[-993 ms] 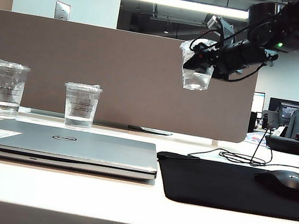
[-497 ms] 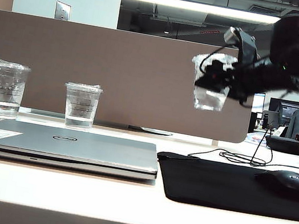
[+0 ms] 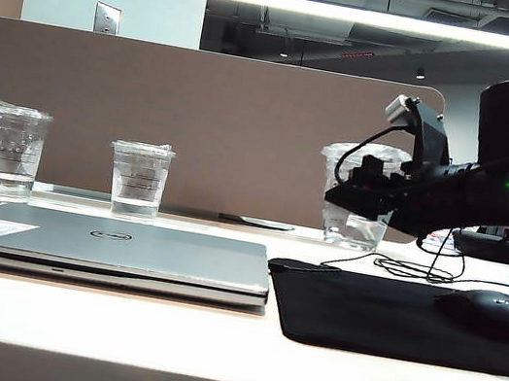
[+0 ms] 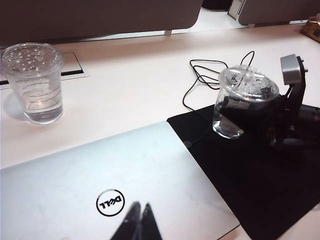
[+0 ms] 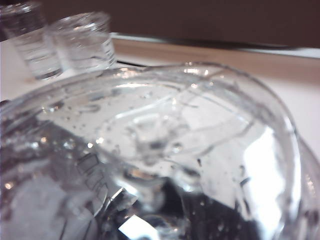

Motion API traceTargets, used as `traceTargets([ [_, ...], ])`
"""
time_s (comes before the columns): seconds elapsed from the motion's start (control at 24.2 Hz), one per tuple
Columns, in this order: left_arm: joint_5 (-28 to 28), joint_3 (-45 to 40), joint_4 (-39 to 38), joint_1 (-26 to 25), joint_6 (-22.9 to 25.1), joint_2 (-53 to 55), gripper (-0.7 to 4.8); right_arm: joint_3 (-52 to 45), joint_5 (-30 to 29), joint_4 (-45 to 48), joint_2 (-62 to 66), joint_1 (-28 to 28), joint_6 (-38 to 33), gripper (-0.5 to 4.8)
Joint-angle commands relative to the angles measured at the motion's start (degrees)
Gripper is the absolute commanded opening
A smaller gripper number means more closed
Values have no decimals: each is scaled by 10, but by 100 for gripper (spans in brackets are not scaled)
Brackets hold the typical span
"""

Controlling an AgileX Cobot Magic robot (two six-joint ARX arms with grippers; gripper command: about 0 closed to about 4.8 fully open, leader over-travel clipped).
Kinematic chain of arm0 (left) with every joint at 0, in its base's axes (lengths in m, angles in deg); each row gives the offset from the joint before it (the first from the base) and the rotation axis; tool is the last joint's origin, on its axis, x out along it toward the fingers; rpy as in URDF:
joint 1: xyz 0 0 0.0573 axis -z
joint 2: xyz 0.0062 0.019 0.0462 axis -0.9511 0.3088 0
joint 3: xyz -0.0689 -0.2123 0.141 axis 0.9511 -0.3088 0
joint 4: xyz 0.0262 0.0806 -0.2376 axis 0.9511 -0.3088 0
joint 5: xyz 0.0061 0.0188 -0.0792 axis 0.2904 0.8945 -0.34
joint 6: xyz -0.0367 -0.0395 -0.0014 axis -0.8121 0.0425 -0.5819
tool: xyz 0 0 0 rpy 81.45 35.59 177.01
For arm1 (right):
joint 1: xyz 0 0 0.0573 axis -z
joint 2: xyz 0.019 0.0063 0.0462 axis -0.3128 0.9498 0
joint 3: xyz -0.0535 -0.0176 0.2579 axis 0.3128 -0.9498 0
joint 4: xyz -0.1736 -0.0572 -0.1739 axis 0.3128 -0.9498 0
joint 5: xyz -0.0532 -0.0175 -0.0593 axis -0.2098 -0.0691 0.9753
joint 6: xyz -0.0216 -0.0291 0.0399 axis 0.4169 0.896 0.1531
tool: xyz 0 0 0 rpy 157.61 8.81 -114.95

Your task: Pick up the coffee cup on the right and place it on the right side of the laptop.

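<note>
My right gripper keeps holding the coffee cup for now, since the coffee cup's base point(image 3: 351, 241) hangs above the black mouse pad point(image 3: 353, 302). It should first lower the cup about 5 cm and move it about 5 cm across, over the mouse pad, before opening to let go.
The coffee cup point(image 3: 354, 208), clear plastic with a domed lid and a little water, is low over the table just right of the closed silver laptop point(image 3: 117, 245). My right gripper point(image 3: 364, 198) is shut on its side. From the left wrist view the coffee cup point(image 4: 239, 102) leans slightly at the black pad's far corner, with the right gripper point(image 4: 250, 112) around it; whether its base touches the pad I cannot tell. The cup's lid point(image 5: 150, 145) fills the right wrist view. My left gripper point(image 4: 138, 220) is shut, hovering over the laptop point(image 4: 75, 185) lid near the logo.
Two other clear cups point(image 3: 11, 152) point(image 3: 137, 180) stand behind the laptop. A black mouse pad point(image 3: 389, 323) carries a black mouse point(image 3: 490, 311), with a looped cable point(image 3: 418, 271) behind it. A brown partition point(image 3: 226, 126) closes off the back of the desk.
My right arm has come down and to the right with the coffee cup, from high against the partition to table level by the laptop. The left gripper has not moved.
</note>
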Motion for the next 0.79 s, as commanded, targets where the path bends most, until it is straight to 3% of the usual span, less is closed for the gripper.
traceTargets([
  [0.04,-3,3,6,0,0,-1,-5,-12,1,30,-8,-6,-2,253],
  [0.37,-3,3,6,0,0,-1,-5,-63,-3,91,-8,-19,-29,253],
  [0.79,-4,3,6,0,0,-1,-5,-103,-11,94,-1,-27,-24,253],
])
